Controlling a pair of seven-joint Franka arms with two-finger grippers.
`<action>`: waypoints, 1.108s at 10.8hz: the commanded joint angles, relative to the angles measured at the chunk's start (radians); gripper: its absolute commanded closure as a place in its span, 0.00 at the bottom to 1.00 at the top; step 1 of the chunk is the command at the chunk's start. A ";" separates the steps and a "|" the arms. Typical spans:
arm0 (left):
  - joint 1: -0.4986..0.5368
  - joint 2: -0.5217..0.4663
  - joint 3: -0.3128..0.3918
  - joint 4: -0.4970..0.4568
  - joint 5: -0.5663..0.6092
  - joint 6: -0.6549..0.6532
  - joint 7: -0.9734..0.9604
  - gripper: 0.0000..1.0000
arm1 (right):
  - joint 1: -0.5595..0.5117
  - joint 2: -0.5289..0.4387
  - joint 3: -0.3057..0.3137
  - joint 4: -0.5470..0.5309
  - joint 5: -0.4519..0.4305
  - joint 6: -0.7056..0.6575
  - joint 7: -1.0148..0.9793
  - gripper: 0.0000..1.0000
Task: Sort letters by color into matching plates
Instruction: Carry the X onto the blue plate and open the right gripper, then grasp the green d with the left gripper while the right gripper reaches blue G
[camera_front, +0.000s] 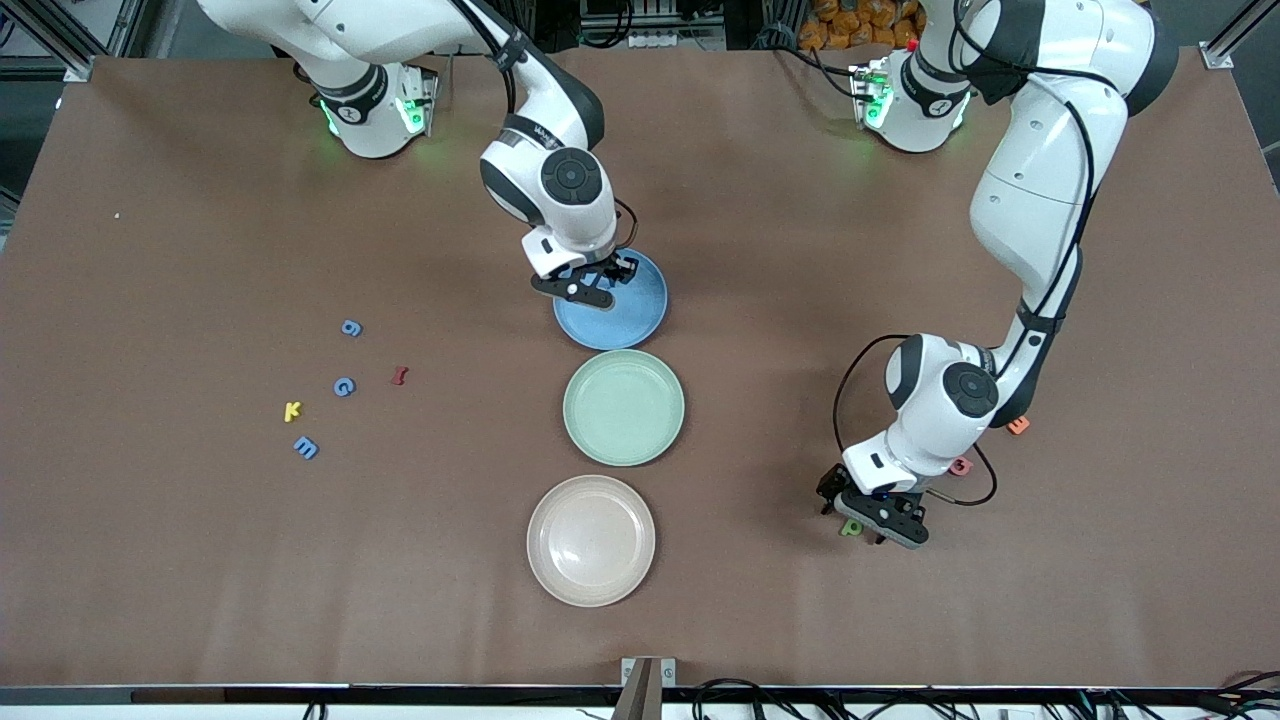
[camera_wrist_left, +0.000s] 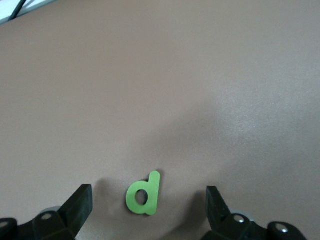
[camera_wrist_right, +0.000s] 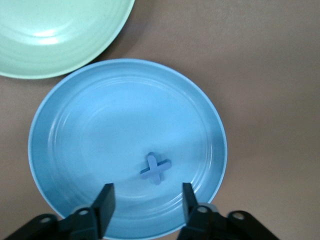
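Note:
My left gripper's fingers are on either side of the green letter (camera_front: 851, 527). They should close now, as that would hold the letter.
My right gripper (camera_front: 603, 284) hangs over the blue plate (camera_front: 635, 318), open, nothing between its fingers. In the right wrist view a blue cross-shaped letter (camera_wrist_right: 155, 168) lies flat in the blue plate (camera_wrist_right: 75, 150), just ahead of the right gripper (camera_wrist_right: 146, 205). My left gripper (camera_front: 862, 520) is low over the table toward the left arm's end, open around a green letter (camera_front: 851, 527). The left wrist view shows that green letter (camera_wrist_left: 144, 194) flat on the table between the left gripper's (camera_wrist_left: 148, 207) spread fingers, touching neither. The pale green plate (camera_front: 623, 407) and cream plate (camera_front: 590, 540) hold nothing.
Toward the right arm's end lie three blue letters (camera_front: 344, 386), a yellow one (camera_front: 292, 410) and a dark red one (camera_front: 399, 376). An orange letter (camera_front: 1018, 425) and a pink one (camera_front: 961, 465) lie beside the left arm's wrist. The plates stand in a row mid-table.

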 joint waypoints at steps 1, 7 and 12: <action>0.000 0.018 -0.001 0.017 0.009 0.024 -0.005 0.00 | -0.066 -0.055 0.011 0.000 -0.024 -0.036 -0.001 0.00; 0.001 0.023 -0.001 0.017 0.009 0.035 -0.009 0.85 | -0.399 -0.194 0.008 -0.030 -0.022 -0.159 -0.479 0.02; 0.000 0.001 -0.001 0.009 0.008 0.038 -0.009 1.00 | -0.635 -0.230 -0.012 -0.170 -0.074 -0.028 -0.937 0.08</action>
